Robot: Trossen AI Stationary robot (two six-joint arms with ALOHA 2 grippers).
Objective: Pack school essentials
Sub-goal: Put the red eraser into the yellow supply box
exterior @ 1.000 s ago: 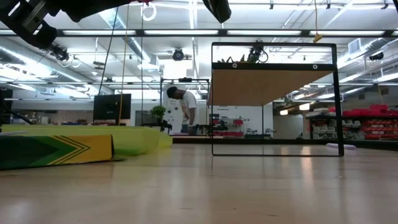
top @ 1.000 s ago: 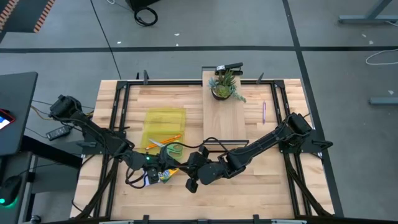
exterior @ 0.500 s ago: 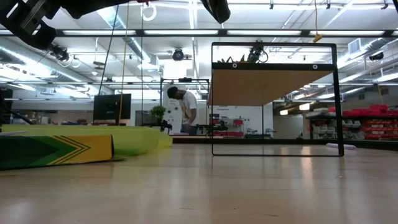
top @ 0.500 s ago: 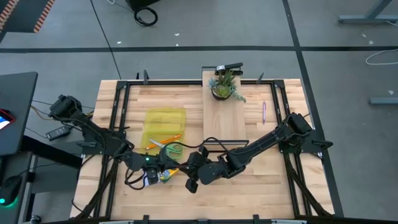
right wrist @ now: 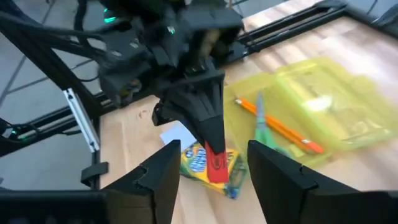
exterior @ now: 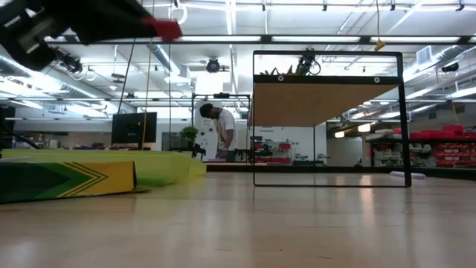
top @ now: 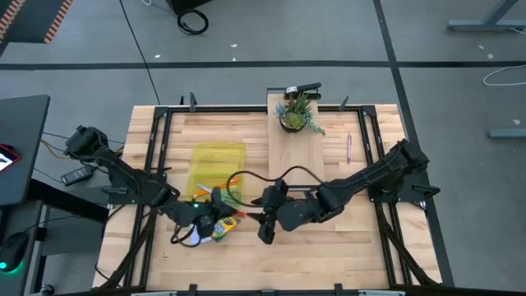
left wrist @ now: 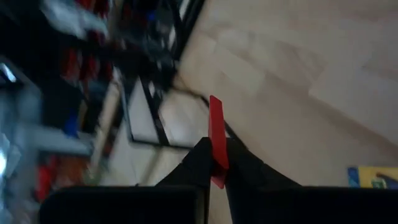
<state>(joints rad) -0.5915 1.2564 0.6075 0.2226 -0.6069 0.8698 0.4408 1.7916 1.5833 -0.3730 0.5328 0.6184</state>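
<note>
My left gripper holds the red block (top: 239,215) outside the yellow case (top: 218,167), short of the case's near edge. The block would miss if I opened now, so I should move it toward the case.
My left gripper (top: 235,215) is shut on the tiny red block (left wrist: 216,127), just over the near left of the table. My right gripper (top: 265,233) faces it from the right, open, with nothing between its fingers. Below them the yellow-green crayon box (right wrist: 202,163) lies flat on the table, and the pale blue notepad (right wrist: 176,134) lies beside it. The green-handled scissors (right wrist: 261,127) and the orange pencil (right wrist: 280,132) lie at the near end of the yellow translucent case (top: 218,167). The purple pen (top: 348,148) lies at the far right. My left gripper pinches one end of the red block (left wrist: 217,175) between its two fingers. The rest of the flat block sticks out past the fingertips (right wrist: 208,127). The fingers slant down toward the table's right side. The block is lifted clear, above the crayon box.
A potted plant (top: 296,113) stands on a raised wooden board (top: 296,160) at the far middle. A black metal frame (top: 156,140) runs around the table. In the low view a person (exterior: 222,132) stands far off in the room.
My right gripper has drawn back from the left one, toward the table's right and far side. My left gripper has shifted slightly toward the right and far edge with the red block, which now shows at the top left of the low view.
</note>
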